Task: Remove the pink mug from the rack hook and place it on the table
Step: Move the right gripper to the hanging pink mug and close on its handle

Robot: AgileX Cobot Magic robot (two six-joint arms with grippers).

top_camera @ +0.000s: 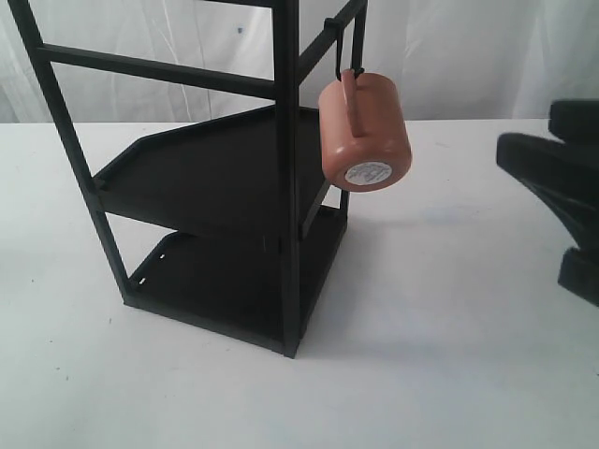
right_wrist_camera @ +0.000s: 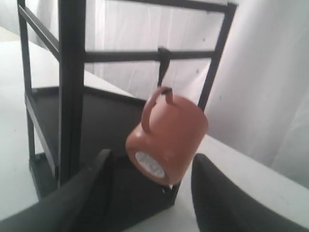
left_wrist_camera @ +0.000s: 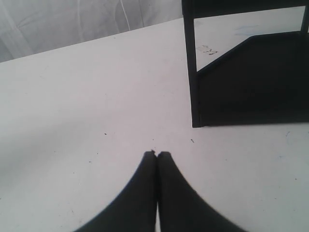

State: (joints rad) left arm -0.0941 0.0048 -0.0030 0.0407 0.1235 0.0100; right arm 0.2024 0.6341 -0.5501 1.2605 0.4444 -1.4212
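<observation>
Next, my right gripper takes hold of the pink mug by its loop handle [top_camera: 352,103] to lift the pink mug off the rack hook [top_camera: 348,51].
The pink mug [top_camera: 365,131] hangs tilted by its loop handle from the rack hook [top_camera: 348,51], its white-stickered base facing down and outward. In the right wrist view the pink mug [right_wrist_camera: 169,135] hangs on the rack hook [right_wrist_camera: 163,72] just ahead of my right gripper [right_wrist_camera: 152,162], which is open with nothing held. From the exterior view that right gripper [top_camera: 535,208] sits at the right edge, apart from the mug. Low over the table [left_wrist_camera: 72,106] my left gripper [left_wrist_camera: 157,154] is shut and empty, beside the rack's foot.
The tall black rack [top_camera: 285,187] stands on the white table [top_camera: 449,355] with two tray shelves [top_camera: 206,178]. Its corner post [left_wrist_camera: 191,72] and lower tray [left_wrist_camera: 256,82] lie ahead of the left gripper. A white curtain hangs behind.
</observation>
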